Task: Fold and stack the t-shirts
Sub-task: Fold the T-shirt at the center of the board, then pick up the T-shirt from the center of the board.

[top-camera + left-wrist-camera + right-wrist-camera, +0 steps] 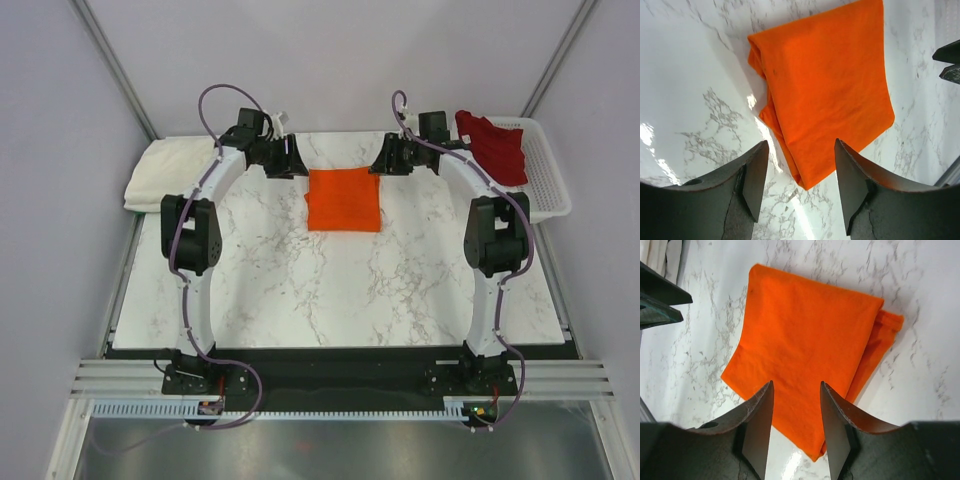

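Observation:
The left gripper grabs the orange t-shirt's layered side edge facing the cream-white t-shirt next, to stack the orange t-shirt there still folded.
The bright orange t-shirt lies folded into a square at the back middle of the marble table; it fills the left wrist view and the right wrist view. My left gripper hovers open and empty by its back left corner. My right gripper hovers open and empty above its back right corner. The cream-white t-shirt lies folded at the back left. The dark red t-shirt lies crumpled in the white mesh basket.
The basket stands at the table's back right edge. The marble tabletop stretches bare toward the arm bases. Grey walls close in at left, right and back.

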{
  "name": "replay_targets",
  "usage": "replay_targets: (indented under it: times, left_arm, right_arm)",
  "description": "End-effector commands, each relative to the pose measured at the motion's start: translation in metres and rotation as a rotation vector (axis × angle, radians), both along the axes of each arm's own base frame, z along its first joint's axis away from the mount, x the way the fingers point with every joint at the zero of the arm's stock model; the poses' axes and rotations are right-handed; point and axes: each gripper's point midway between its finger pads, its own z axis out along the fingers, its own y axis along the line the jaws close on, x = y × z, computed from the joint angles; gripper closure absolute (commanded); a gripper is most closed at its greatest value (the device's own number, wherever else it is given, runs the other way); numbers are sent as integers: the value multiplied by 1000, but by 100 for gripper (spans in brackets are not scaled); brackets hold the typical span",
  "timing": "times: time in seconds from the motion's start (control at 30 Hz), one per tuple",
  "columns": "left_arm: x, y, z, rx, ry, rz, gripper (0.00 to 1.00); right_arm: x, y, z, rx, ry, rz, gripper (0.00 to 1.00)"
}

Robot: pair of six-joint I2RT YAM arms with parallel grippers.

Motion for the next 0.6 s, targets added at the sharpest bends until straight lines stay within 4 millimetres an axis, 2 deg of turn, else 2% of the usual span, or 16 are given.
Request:
replay_targets:
  times: [0.0, 0.03, 0.07, 0.2, 0.4, 0.57]
  left_arm:
    - [-20, 4, -10, -16, 46, -43, 37]
    - [-25, 3, -19, -27, 79, -47, 37]
    - [-30, 4, -36, -30, 126, -44, 36]
    - [-40, 0, -63, -60, 209, -60, 35]
    - [-35, -2, -86, -85, 260, -57, 34]
    - [-28, -14, -98, -152, 278, -81, 34]
  right_arm:
    - [-24, 15, 4, 42, 14, 54, 51]
    - [-29, 17, -3, 37, 29, 68, 51]
    - [-36, 21, -17, 31, 61, 78, 51]
    - [-40, 25, -44, 18, 113, 85, 52]
    - [-37, 24, -79, -8, 171, 75, 52]
    - [-42, 21, -104, -32, 222, 78, 52]
